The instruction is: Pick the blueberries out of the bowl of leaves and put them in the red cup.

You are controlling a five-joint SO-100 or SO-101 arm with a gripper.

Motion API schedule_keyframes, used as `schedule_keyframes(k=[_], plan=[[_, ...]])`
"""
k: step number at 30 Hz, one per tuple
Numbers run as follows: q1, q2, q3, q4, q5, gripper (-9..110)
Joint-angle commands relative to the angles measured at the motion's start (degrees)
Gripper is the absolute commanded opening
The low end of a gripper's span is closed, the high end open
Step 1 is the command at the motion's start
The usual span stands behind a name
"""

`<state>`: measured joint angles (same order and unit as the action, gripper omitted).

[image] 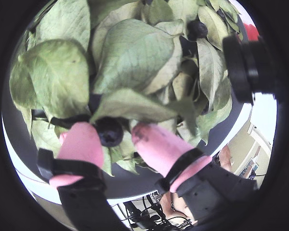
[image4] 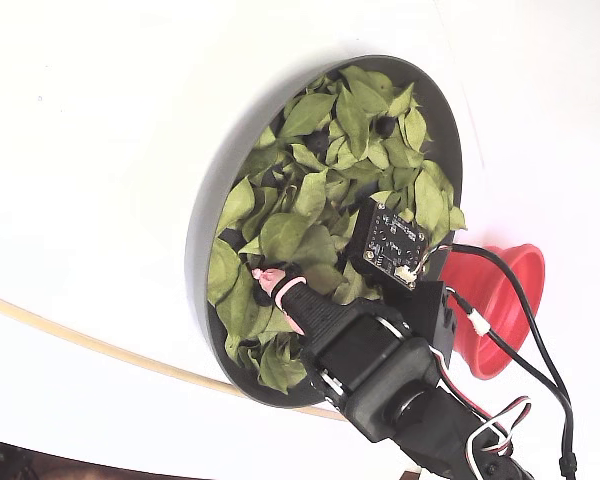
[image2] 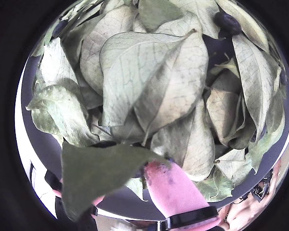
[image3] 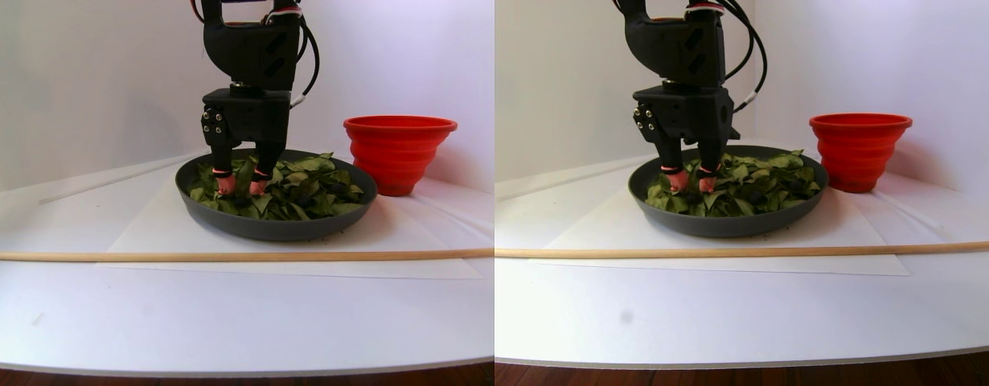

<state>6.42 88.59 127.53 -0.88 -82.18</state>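
Note:
My gripper will grab the dark blueberry by its round sides, to move it out of the leaves into the red cup (image: 251, 32).
My gripper (image: 111, 134) is low in the dark grey bowl (image3: 277, 229) among the light green leaves (image: 135, 53). Its pink fingertips (image: 82, 144) stand open on either side of one blueberry (image: 109, 131). The berry touches the left finger, and a small gap shows to the right finger. Another blueberry (image: 197, 29) lies farther in, also seen in the other wrist view (image2: 227, 21), where a leaf (image2: 96, 178) hides one finger. The red cup (image3: 398, 153) stands just beside the bowl on the right in the stereo pair view, and also shows in the fixed view (image4: 500, 310).
A long wooden stick (image3: 221, 256) lies across the white table in front of the bowl. A white paper sheet (image3: 141, 233) lies under the bowl. A camera module (image4: 390, 240) on the wrist hangs over the leaves. The table's front edge runs along the bottom of the stereo pair view.

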Motion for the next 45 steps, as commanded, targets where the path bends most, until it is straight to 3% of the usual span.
schedule_keyframes(k=[1, 45], plan=[[0.4, 0.4, -0.4, -1.1, 0.4, 15], [0.4, -5.1, -0.8, -5.5, -0.5, 14]])
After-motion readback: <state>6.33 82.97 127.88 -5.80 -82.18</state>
